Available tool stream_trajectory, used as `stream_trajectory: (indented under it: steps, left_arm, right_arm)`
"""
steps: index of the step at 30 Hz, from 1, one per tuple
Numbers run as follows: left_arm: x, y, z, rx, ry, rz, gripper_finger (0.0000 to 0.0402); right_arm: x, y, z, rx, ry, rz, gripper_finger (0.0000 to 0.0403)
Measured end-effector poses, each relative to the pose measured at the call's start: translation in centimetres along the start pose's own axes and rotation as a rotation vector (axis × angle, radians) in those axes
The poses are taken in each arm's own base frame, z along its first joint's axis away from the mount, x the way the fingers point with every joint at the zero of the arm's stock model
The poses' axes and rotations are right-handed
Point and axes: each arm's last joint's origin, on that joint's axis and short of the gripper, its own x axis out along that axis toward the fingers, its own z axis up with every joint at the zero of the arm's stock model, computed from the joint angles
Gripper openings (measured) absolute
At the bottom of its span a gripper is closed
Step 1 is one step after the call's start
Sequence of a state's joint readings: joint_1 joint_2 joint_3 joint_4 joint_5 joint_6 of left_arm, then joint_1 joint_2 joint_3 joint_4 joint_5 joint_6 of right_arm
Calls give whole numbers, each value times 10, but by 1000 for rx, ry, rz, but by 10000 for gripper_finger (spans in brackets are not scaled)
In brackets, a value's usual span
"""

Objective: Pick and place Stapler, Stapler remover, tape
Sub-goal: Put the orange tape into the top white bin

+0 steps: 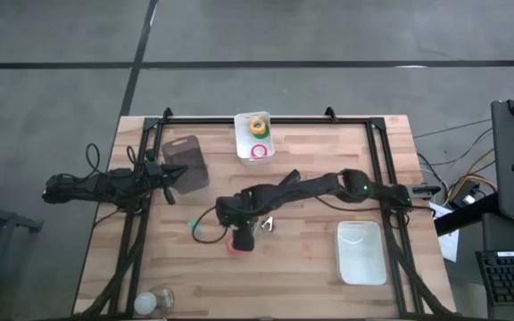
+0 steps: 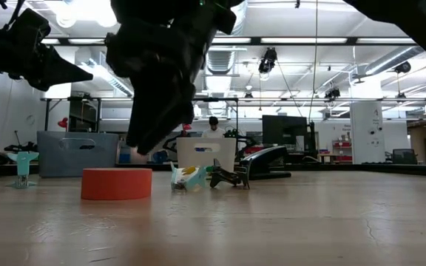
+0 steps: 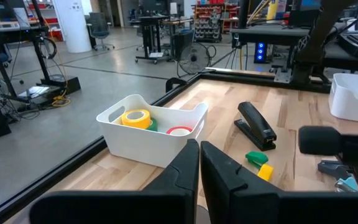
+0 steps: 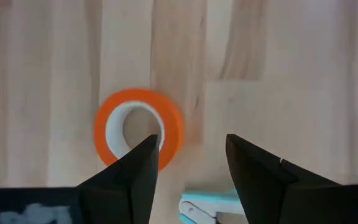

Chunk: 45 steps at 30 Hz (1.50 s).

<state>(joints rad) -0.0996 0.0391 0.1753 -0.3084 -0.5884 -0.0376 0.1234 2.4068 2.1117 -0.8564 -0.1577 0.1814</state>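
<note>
I would miss if I closed my right gripper now, because its fingers stop above the red tape roll (image 4: pixel 138 127), so I should lower it first and then close.
A red tape roll (image 4: pixel 138 127) lies flat on the wooden table (image 1: pixel 310 241), near the middle. My right gripper (image 4: pixel 188 155) hovers open just above it, one finger over the roll's edge; it also shows in the high view (image 1: pixel 239 234). The black stapler (image 3: pixel 257 124) lies on the table on the near side of the white bin (image 3: pixel 151 134), which holds a yellow roll (image 3: pixel 135 118), a green roll and a red roll (image 3: pixel 179 131). The staple remover (image 2: pixel 228 176) rests on the table beside the right gripper. My left gripper (image 3: pixel 199 162) is shut and empty at the table's left side.
A small green-and-yellow piece (image 3: pixel 257 163) lies on the table near the stapler. A second white bin (image 1: pixel 360 251) stands at the near right. A dark grey container (image 1: pixel 186 165) sits by the left gripper. A black frame (image 1: pixel 266 119) runs round the table.
</note>
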Motion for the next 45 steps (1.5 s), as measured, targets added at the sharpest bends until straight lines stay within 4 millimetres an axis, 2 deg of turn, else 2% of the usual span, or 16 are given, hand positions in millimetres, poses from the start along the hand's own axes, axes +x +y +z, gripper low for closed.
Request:
stream_trajectory:
  steps: [10, 19, 23, 27, 33, 39, 45]
  left_arm:
    - [0, 0, 0, 0, 0, 0, 19]
    - [0, 0, 0, 0, 0, 0, 20]
    - [0, 0, 0, 0, 0, -1, 19]
    - [0, 0, 0, 0, 0, 0, 21]
    - [0, 0, 0, 0, 0, 0, 19]
    - [0, 0, 0, 0, 0, 0, 21]
    - [0, 0, 0, 0, 0, 0, 19]
  right_arm:
    - [20, 14, -8, -37, -46, 21, 185]
    - [30, 11, -18, 46, -12, -9, 169]
    - [30, 11, -17, 69, -13, -6, 139]
    - [30, 12, -15, 72, -28, 25, 92]
    - [29, 11, -15, 180, -23, 50, 25]
    - [12, 11, 0, 200, -65, 63, 30]
    - [-31, 5, 23, 218, -117, 22, 32]
